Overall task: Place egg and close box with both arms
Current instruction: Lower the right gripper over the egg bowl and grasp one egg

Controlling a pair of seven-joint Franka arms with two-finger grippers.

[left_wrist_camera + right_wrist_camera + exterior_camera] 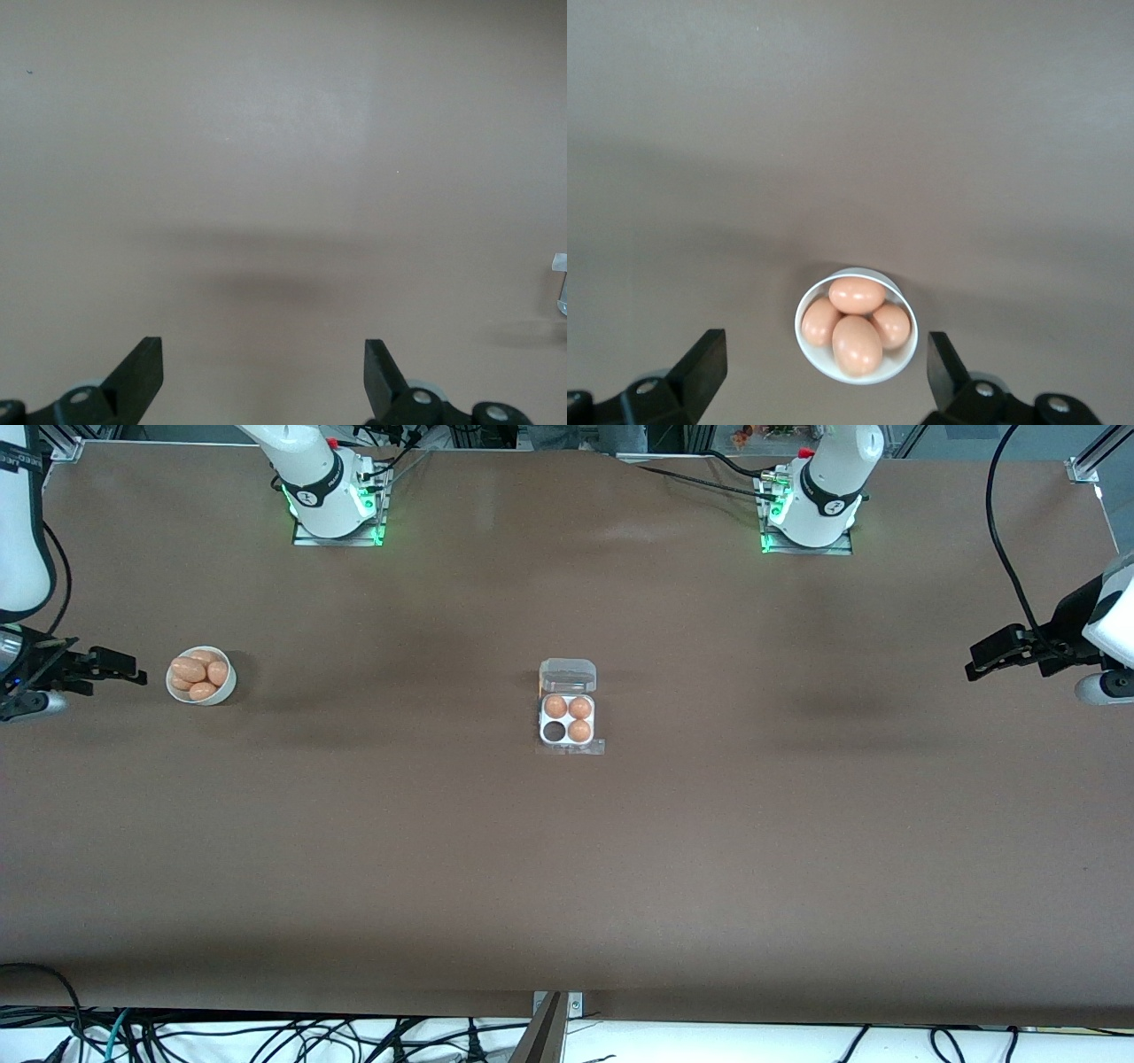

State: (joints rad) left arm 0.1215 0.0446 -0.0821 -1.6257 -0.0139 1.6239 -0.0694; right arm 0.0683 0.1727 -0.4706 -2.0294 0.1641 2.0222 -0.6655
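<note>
Next, the right gripper picks up the top egg in the white bowl by its rounded middle (188,669) to fill the box's empty cell.
The box (567,720) sits mid-table, its clear lid (568,675) open and lying flat on the side toward the arm bases. Three of its cells hold orange-brown eggs (579,731); one cell (555,732) is empty. A round white bowl (202,676) with several alike eggs stands toward the right arm's end; it also shows in the right wrist view (856,326). My right gripper (133,672) is open and empty, up in the air beside the bowl. My left gripper (974,664) is open and empty over bare table at the left arm's end. In the left wrist view (264,363) only a sliver of an arm base's metal plate (560,283) shows.
The brown table (567,850) is otherwise bare. Cables hang along the edge nearest the front camera (266,1036). The arm bases (337,509) stand at the edge farthest from it.
</note>
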